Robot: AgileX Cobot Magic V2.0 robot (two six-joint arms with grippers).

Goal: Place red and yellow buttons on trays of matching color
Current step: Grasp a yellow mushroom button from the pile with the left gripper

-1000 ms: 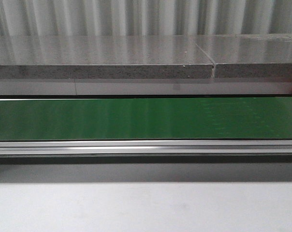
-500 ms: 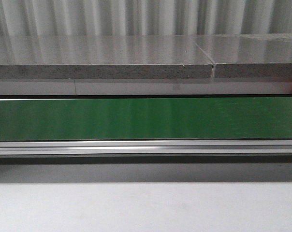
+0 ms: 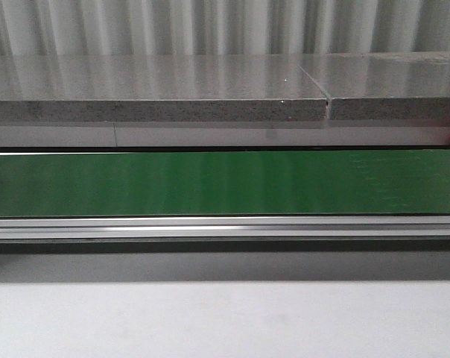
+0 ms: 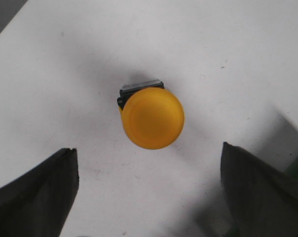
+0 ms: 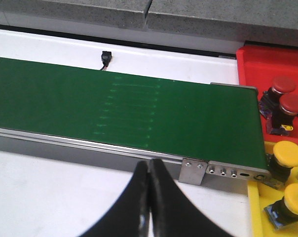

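I shouldn't close my left gripper yet, because I would miss the cap; I should lower the gripper about 4 cm first. White table shows between its fingers and the yellow button's cap [image 4: 153, 118] in the left wrist view.
A yellow button [image 4: 152, 117] with a black base stands on the white table, seen from above in the left wrist view. My left gripper [image 4: 149, 185] is open above it, its fingers wide apart and clear of the button. My right gripper [image 5: 149, 170] is shut on nothing, hovering over the white table by the conveyor's near rail. In the right wrist view the red tray [image 5: 267, 61] holds two red buttons [image 5: 283, 85] [image 5: 290, 104]. The yellow tray [image 5: 255, 212] holds yellow buttons [image 5: 288, 154] [image 5: 296, 200]. Neither gripper shows in the front view.
A green conveyor belt [image 3: 225, 183] with an aluminium rail [image 3: 225, 226] crosses the scene. Behind it runs a grey stone ledge [image 3: 158, 110]. A small black connector [image 5: 106, 57] lies on the white strip beyond the belt.
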